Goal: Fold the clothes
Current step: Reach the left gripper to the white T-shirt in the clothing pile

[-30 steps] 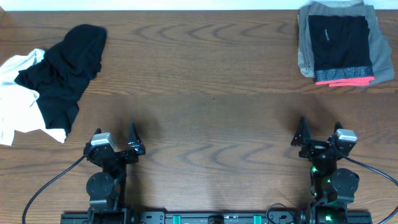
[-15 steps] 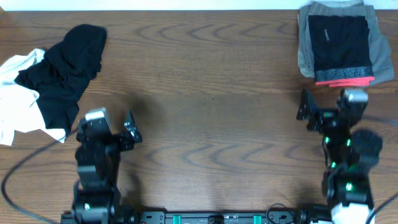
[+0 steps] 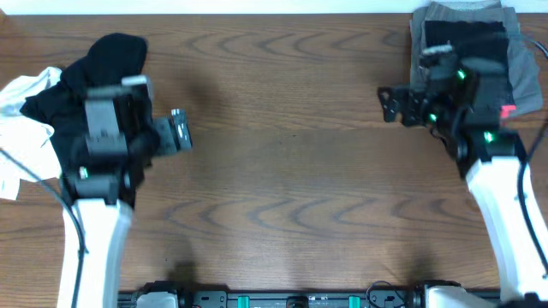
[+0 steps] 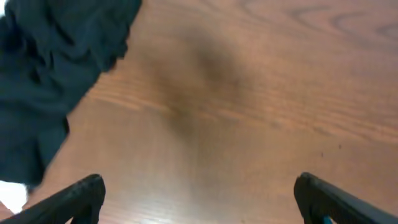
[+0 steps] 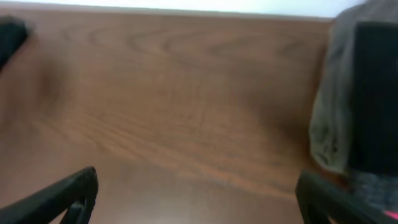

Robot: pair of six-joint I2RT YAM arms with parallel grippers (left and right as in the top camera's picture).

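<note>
The left gripper should pick up the white T-shirt next by its exposed side (image 3: 31, 147), which is free of the black garment (image 3: 94, 73). Then the T-shirt can be spread for folding.
The clothes lie in a crumpled heap at the far left: a black garment (image 3: 94, 73) on top of a white T-shirt (image 3: 24, 90). My left gripper (image 3: 178, 131) hovers open just right of the heap, above bare wood. In the left wrist view the black garment (image 4: 50, 74) fills the upper left, and the left gripper (image 4: 199, 190) has nothing between its fingers. My right gripper (image 3: 390, 103) is open over the table at the right. The right wrist view shows the right gripper (image 5: 199, 193) wide apart over bare wood.
A folded stack (image 3: 428, 51) of grey and black cloth with a pink edge sits at the far right corner, partly under my right arm; the folded stack (image 5: 360, 93) shows at the right of the right wrist view. The table's far edge (image 5: 186, 9) runs close behind.
Both arms have lifted from the near edge and swung forward, the left toward the heap, the right toward the folded stack. Both grippers stayed open.
</note>
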